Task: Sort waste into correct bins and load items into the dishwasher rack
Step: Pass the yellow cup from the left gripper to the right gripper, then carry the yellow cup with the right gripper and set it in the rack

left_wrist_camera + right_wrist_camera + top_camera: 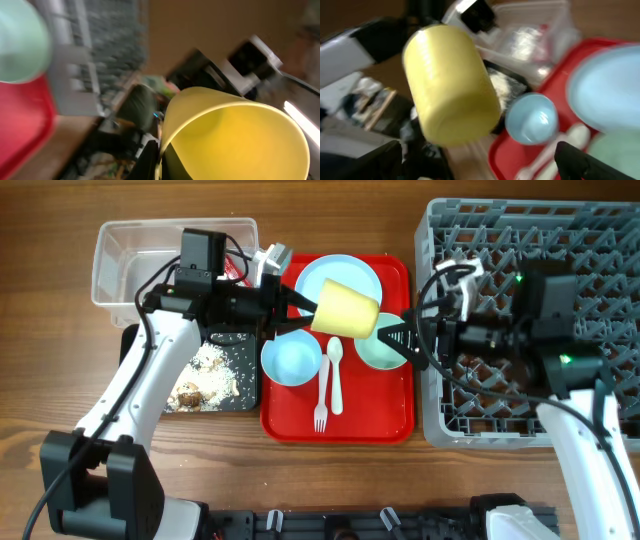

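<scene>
The yellow cup should go into the rack point(600, 260) with its opening first, so my right gripper should next grab it across its closed base end point(365, 317), opposite the cup's held rim.
My left gripper point(305, 308) is shut on the rim of the small yellow cup point(346, 310) and holds it on its side above the red tray; the cup fills the left wrist view point(235, 135). My right gripper point(398, 335) is open just right of the cup, over the mint green bowl point(372, 352). In the right wrist view the cup point(450, 85) hangs ahead of the open fingers point(477, 165). The pale blue plate point(340, 275), light blue bowl point(292, 360), white spoon point(335, 375) and fork point(321, 400) lie on the tray. The grey rack point(600, 260) is at the right.
The clear tub point(130, 250) at the back left holds a red-and-white wrapper point(232, 270). The black tray point(245, 340) beside the red tray point(390, 420) holds food scraps and rice crumbs point(205, 375). My right arm lies over the rack.
</scene>
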Controlling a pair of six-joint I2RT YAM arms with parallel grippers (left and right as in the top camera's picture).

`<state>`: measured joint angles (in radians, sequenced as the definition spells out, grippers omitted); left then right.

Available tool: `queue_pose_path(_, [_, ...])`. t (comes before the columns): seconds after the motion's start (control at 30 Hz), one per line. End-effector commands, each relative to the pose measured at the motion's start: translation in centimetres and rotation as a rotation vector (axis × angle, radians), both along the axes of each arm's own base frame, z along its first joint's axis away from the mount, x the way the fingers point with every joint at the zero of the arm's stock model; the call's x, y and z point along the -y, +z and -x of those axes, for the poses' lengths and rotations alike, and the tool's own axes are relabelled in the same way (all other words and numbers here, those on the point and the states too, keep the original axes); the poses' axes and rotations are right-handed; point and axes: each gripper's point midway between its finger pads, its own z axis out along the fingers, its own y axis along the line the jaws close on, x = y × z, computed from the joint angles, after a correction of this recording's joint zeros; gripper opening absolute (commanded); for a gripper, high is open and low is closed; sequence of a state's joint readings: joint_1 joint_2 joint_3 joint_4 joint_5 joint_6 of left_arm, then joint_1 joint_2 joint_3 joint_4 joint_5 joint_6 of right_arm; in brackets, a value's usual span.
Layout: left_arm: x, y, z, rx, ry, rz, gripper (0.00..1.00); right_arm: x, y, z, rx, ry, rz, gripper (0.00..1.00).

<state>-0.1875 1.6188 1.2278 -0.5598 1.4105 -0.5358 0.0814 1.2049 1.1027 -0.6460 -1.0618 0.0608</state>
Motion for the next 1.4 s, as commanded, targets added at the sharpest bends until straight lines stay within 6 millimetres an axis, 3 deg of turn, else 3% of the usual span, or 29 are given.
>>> queue_pose_path(0.0, [-0.1,2.7,1.8,0.001,-0.097,0.135,0.04,-1.6,3.2,1.7,0.088,0.231,-0.186,1.00])
queue_pose_path(0.33, [0.7,2.6,2.5,0.000,-0.125,0.131,0.04,-2.4,3.9,1.3,0.118,0.319,-0.255,0.99])
queue_pose_path(0.53, [0.8,2.5,2.4,0.004,-0.118,0.122,0.04,-4.2,2.8,1.0,0.077,0.287,-0.194,0.89])
queue_pose_path(0.83, [0.8,2.5,2.3,0.005,-0.116,0.120,0.04,-6.3,2.8,0.7,0.062,0.263,-0.161,0.72])
queue_pose_path(1.0, [0.8,2.4,2.3,0.005,-0.116,0.119,0.04,-6.3,2.7,0.7,0.048,0.256,-0.163,0.63])
queue_pose_path(1.1, [0.8,2.4,2.3,0.006,-0.114,0.116,0.17,-6.1,2.6,0.3,0.043,0.232,-0.153,0.59])
queue_pose_path(1.17, [0.8,2.4,2.3,0.006,-0.113,0.116,0.19,-5.7,2.7,0.0,0.045,0.211,-0.150,0.57])
queue_pose_path(1.37, [0.9,1.7,1.7,0.014,-0.083,0.074,0.35,-1.9,1.4,-2.1,-0.019,-0.066,-0.024,0.57])
